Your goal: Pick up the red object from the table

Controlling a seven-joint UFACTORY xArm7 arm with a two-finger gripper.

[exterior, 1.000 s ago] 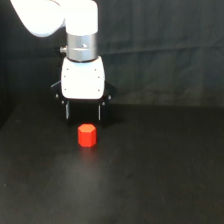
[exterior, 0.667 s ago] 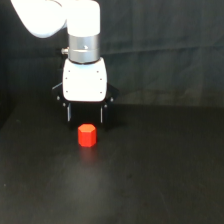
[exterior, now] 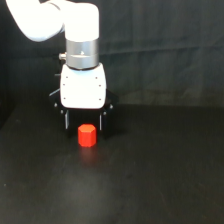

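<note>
My gripper takes hold of the red object by its opposite sides next, to lift the red object off the table.
The red object [exterior: 86,135], a small red-orange hexagonal block, stands upright on the black table [exterior: 150,175]. My gripper [exterior: 83,121] hangs just above and behind it, its white body wider than the block. Its two dark fingers [exterior: 66,120] point down on either side of the block's top, spread apart and open. Nothing is held between them. I cannot tell whether the fingertips touch the table.
A dark wrinkled cloth [exterior: 165,50] hangs behind the table. The white arm [exterior: 45,20] reaches in from the upper part of the exterior view's left.
The gripper has come lower, so its fingers now flank the block's top. The block has stayed where it was.
</note>
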